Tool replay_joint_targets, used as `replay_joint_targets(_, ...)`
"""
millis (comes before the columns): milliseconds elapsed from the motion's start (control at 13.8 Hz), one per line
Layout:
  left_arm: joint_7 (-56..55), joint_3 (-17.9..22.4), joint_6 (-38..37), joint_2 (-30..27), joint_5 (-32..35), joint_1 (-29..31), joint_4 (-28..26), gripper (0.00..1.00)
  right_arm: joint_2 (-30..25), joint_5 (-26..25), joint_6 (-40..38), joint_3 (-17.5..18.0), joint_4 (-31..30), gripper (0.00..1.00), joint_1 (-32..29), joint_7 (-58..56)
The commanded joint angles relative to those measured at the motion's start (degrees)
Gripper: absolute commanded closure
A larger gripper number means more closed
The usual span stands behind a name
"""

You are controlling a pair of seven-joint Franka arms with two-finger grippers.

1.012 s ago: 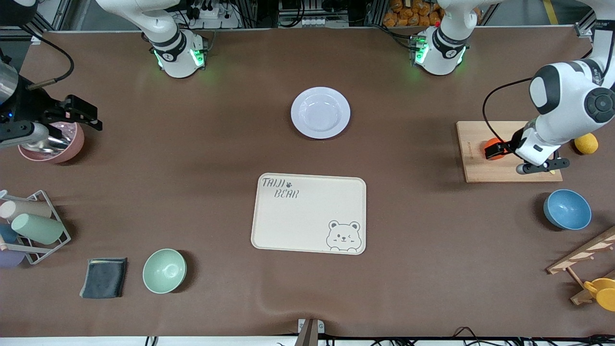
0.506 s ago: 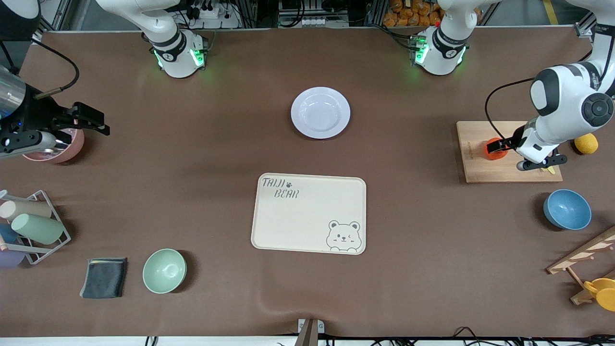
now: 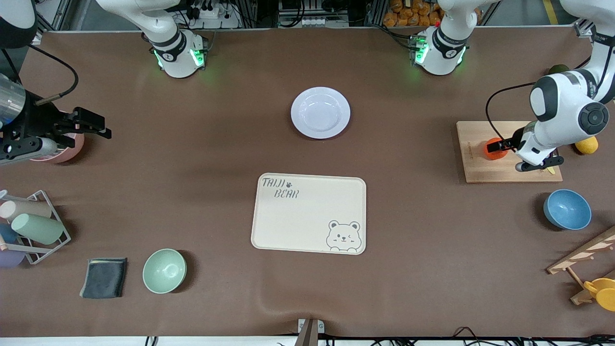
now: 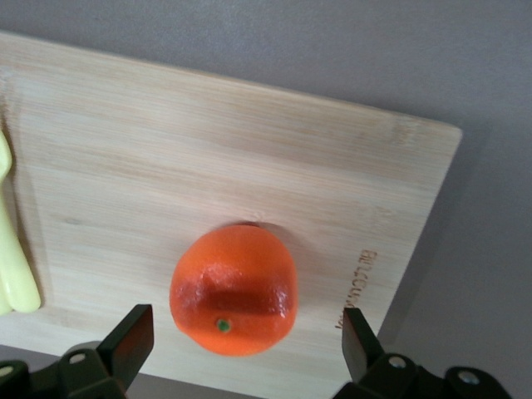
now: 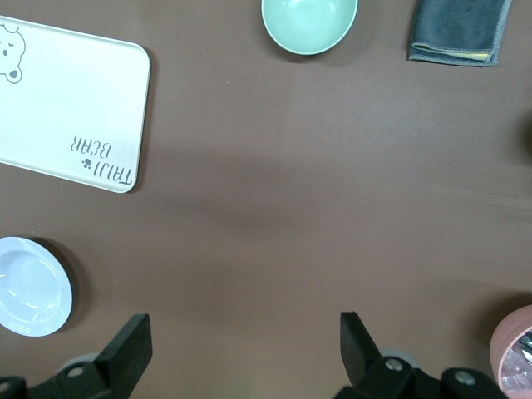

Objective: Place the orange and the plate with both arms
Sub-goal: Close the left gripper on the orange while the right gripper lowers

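Observation:
I need to lower my left gripper before I close it on the orange (image 3: pixel 490 148) on the cutting board (image 3: pixel 480 169). My open fingers are above the orange, so they would miss it if I closed now.
The orange (image 3: pixel 490 148) sits on a wooden cutting board (image 3: pixel 480 169) at the left arm's end of the table. My left gripper (image 3: pixel 500 145) is low over the board, open, with one finger on each side of the orange and a gap to each. In the left wrist view the orange (image 4: pixel 234 291) lies between the spread fingers of the gripper (image 4: pixel 245 326). The lavender-white plate (image 3: pixel 320 113) lies on the table between the two arm bases and also shows in the right wrist view (image 5: pixel 32 285). My right gripper (image 3: pixel 99 125) is open and empty above the table beside a pink bowl (image 3: pixel 67 146).
A cream bear tray (image 3: pixel 307 214) lies nearer the camera than the plate. A lemon (image 3: pixel 587 145) and a blue bowl (image 3: pixel 567 209) are by the board. A yellow object (image 4: pixel 12 266) lies on the board. A mint bowl (image 3: pixel 164 270), grey cloth (image 3: pixel 104 278) and cup rack (image 3: pixel 33 226) are at the right arm's end.
My left gripper has closed in on the orange and now straddles it. My right gripper has shifted slightly from the pink bowl toward the table's middle.

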Motion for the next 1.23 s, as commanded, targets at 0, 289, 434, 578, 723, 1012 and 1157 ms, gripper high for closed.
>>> replay_joint_targets(0, 0.7, -0.3, 3.3, 2.2, 1.1, 1.5, -0.3, 0.0, 0.1, 0.7, -0.1, 0.2, 0.7, 0.0, 0.0, -0.6)
replay_joint_targets(289, 0.7, -0.3, 4.6, 4.1, 1.1, 1.7, -0.3, 0.0, 0.2, 0.4, 0.5, 0.2, 0.7, 0.0, 0.5, -0.6)
replay_joint_targets(434, 0.7, -0.4, 4.7, 4.6, 1.1, 2.7, -0.4, 0.0, 0.1, 0.4, 0.5, 0.2, 0.6, 0.0, 0.6, -0.6)
replay_joint_targets(578, 0.8, -0.4, 4.8, 4.6, 1.1, 2.8, -1.0, 0.0, 0.2, 0.4, 0.5, 0.2, 0.6, 0.0, 0.5, -0.6)
replay_joint_targets(723, 0.8, -0.3, 5.1, 4.7, 1.1, 2.9, -1.5, 0.0, 0.2, 0.4, 0.6, 0.2, 0.6, 0.0, 0.6, -0.5)
replay_joint_targets(1012, 0.8, -0.3, 5.4, 5.3, 1.1, 3.1, -1.7, 0.15, 0.6, 0.6, 1.2, 0.2, 0.7, 0.0, 0.5, -0.7)
replay_joint_targets(1157, 0.8, -0.3, 5.3, 5.2, 1.2, 3.1, -1.7, 0.49, 0.7, 0.6, 1.2, 0.2, 0.7, 0.0, 0.5, -0.7)
